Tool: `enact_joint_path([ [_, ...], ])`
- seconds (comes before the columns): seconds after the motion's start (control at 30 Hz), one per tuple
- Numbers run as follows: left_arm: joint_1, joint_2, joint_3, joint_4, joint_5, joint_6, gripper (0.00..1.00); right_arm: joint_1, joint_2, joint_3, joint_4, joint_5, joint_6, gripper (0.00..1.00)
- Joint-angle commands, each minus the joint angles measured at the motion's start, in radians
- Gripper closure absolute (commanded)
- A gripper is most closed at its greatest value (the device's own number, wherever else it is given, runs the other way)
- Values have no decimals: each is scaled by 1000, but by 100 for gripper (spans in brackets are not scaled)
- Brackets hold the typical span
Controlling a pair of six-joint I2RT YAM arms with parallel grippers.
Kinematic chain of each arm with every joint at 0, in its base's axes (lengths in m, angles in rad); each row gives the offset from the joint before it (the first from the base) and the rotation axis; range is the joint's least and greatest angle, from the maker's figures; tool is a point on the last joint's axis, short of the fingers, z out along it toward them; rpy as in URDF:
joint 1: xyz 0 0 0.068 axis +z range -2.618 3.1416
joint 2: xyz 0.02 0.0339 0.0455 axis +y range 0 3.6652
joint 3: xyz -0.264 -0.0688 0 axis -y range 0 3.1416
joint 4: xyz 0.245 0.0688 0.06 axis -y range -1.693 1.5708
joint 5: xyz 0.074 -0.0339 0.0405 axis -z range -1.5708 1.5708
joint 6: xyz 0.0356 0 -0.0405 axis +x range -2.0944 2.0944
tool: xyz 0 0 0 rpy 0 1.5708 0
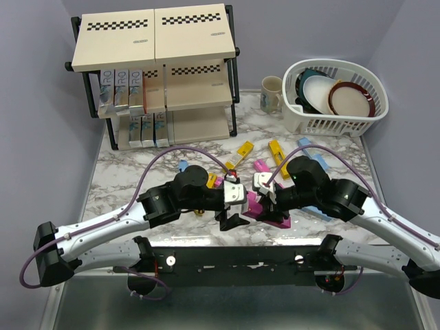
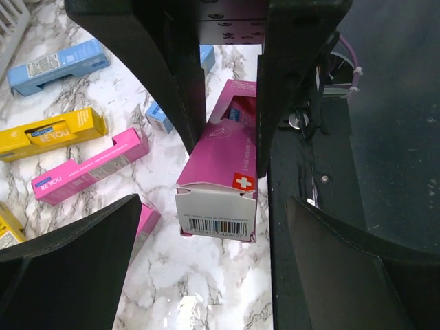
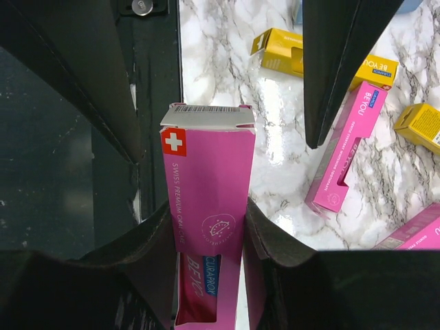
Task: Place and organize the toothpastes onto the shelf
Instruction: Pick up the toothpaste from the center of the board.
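Note:
My left gripper takes the pink toothpaste carton by its barcode end (image 1: 245, 201) (image 2: 218, 206) next, so the windowed end stays free to go onto the shelf.
My right gripper (image 3: 206, 230) is shut on a pink toothpaste carton (image 3: 206, 185) and holds it at the table's near edge, between the two arms (image 1: 252, 206). My left gripper (image 2: 213, 210) is wide open, its fingers (image 3: 89, 69) on either side of the carton's barcode end (image 2: 218, 206) without touching it. Loose cartons lie behind on the marble: yellow (image 1: 240, 152), yellow (image 1: 278, 158), light blue (image 1: 313, 155), pink (image 1: 261, 166). The shelf (image 1: 155, 41) stands at the back left, with silver-teal cartons upright on its middle tier (image 1: 120, 89) and lower tier (image 1: 141, 127).
A white dish basket (image 1: 337, 96) with plates stands at the back right, a mug (image 1: 271, 93) beside it. The black rail (image 1: 234, 258) runs along the near edge. In the left wrist view, blue (image 2: 58, 65), yellow (image 2: 51, 130) and pink (image 2: 89, 165) cartons lie left of the held one.

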Motion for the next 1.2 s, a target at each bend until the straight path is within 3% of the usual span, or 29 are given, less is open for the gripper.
enact_joint_path([
  [0.0,5,26,14,42,62,2,1,10,-21,2,25,-33,-17,73],
  [0.23,6,65,38,49,88,-21,7,19,-13,-7,23,-9,-18,73],
  [0.73,8,62,37,45,93,-59,43,25,-11,-15,23,25,-20,72],
  [0.9,9,42,28,37,52,-62,49,25,-15,-18,29,33,-17,63],
  [1.07,15,16,23,25,3,-64,56,25,-21,-18,35,53,-11,45],
  [1.17,20,2,21,12,-22,-61,62,25,-33,-20,44,68,-4,39],
])
